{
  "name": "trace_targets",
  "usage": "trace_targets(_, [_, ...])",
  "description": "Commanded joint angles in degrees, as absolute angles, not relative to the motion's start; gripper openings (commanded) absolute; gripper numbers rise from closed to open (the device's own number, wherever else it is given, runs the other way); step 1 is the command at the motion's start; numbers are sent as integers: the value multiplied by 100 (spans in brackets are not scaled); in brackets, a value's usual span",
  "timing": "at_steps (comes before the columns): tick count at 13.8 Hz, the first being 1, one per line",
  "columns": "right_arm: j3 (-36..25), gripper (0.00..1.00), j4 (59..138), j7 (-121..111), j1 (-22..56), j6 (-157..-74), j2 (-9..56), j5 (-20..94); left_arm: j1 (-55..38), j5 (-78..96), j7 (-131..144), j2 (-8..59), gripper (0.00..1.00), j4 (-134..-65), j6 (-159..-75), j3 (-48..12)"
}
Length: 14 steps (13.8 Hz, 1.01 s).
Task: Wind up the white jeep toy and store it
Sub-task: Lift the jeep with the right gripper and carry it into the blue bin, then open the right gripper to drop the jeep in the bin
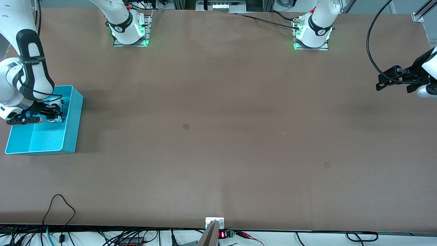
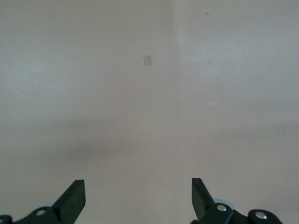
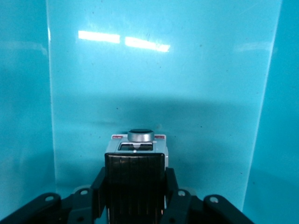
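Observation:
The white jeep toy (image 1: 57,118) (image 3: 135,145) is sitting low on the bottom of the bin, so my right gripper should open now and let it go.
The white jeep toy (image 3: 135,145) shows in the right wrist view, with its black roof section toward the camera and a round spare wheel on its white end. My right gripper (image 3: 135,186) is shut on the jeep's sides and holds it low inside the turquoise bin (image 3: 23,116). In the front view the right gripper (image 1: 51,114) is inside the bin (image 1: 73,116) at the right arm's end of the table. My left gripper (image 1: 379,83) waits open and empty over the left arm's end of the table; its wrist view (image 2: 138,186) shows only bare tabletop.
The brown table (image 1: 218,136) carries only small tape marks (image 1: 185,126). Cables hang along the table edge nearest the front camera (image 1: 58,208).

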State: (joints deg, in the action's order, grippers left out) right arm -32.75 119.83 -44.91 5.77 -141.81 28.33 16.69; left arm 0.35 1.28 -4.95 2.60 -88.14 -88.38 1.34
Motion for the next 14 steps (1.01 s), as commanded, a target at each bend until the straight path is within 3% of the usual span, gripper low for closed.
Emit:
trace_targets(1, [-3199,31,11953,-4737,483,-14177,2769,1828,53,141,-510,334,100,-8631,-8728,123])
trace_targets(2, [-3199,71,11953,-4790,501,-14159,2751,1828,53,141,-510,334,100,-8631,-8728,123])
trace_targets(3, [-3199,100,11936,-4921,510,-14142,2716,1828,53,132,-510,334,100,-8631,-8728,123])
trace_targets(7, [-3199,100,11559,-5325,684,-13432,2216,1802,53,132,-510,334,100,-8631,-8719,123])
trace_targets(12, [-3199,100,10145,-5634,799,-11631,2145,1749,62,132,-510,334,100,-8631,-8719,123])
trace_targets(14, [-3199,100,9897,-5643,870,-11426,2110,1723,53,123,-510,334,100,-8631,-8710,123])
